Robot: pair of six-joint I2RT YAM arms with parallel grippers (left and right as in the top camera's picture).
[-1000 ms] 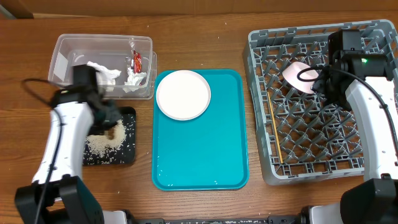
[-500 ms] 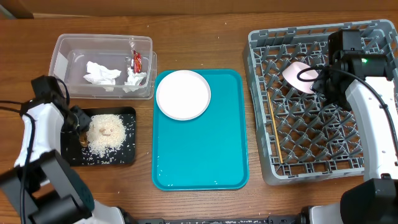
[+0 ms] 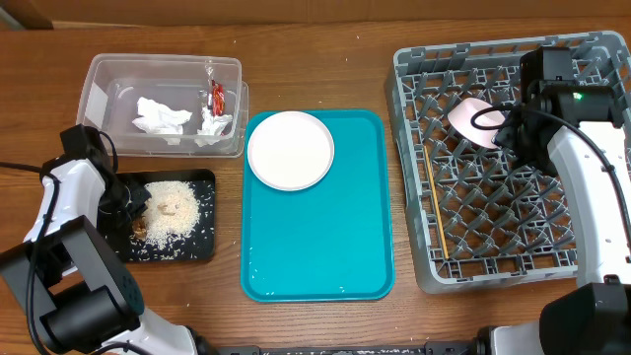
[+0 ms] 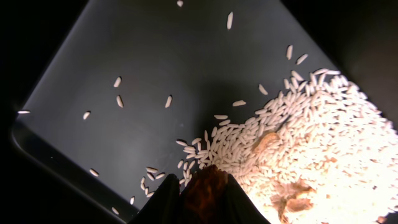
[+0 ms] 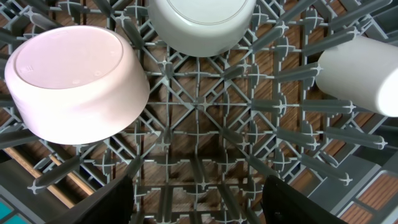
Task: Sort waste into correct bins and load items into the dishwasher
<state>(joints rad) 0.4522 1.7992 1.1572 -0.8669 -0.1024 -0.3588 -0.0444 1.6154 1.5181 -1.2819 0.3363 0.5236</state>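
My left gripper is ready to open: the brown food lump (image 3: pixel 139 229) (image 4: pixel 208 194) reaches the rice grains inside the black tray and would rest there if released.
My left gripper (image 4: pixel 200 182) is shut on the small brown food lump (image 4: pixel 208 194) low over the black tray (image 4: pixel 149 68), beside the pile of rice grains (image 4: pixel 311 143). From overhead the left gripper (image 3: pixel 128 219) is at the tray's (image 3: pixel 202 247) left side. The clear tub (image 3: pixel 99 74) holds white tissue (image 3: pixel 163 116) and the red wrapper (image 3: pixel 217 96). My right gripper (image 5: pixel 196 186) is open and empty over the grey dish rack (image 5: pixel 199 124), above a pink bowl (image 5: pixel 74 81), a white bowl (image 5: pixel 202 25) and a white cup (image 5: pixel 367 74). Chopsticks (image 3: pixel 435 202) lie in the rack (image 3: pixel 493 271).
A teal tray (image 3: pixel 315 237) lies in the middle with a round white plate (image 3: pixel 290 149) at its far end. The right arm (image 3: pixel 582 168) reaches over the rack's right side. The left arm (image 3: pixel 59 197) lies along the table's left edge.
My left arm swung away from the black tray's middle to its left side, uncovering the rice pile. Its gripper now sits at the tray's left with the brown lump. The right arm has not moved.
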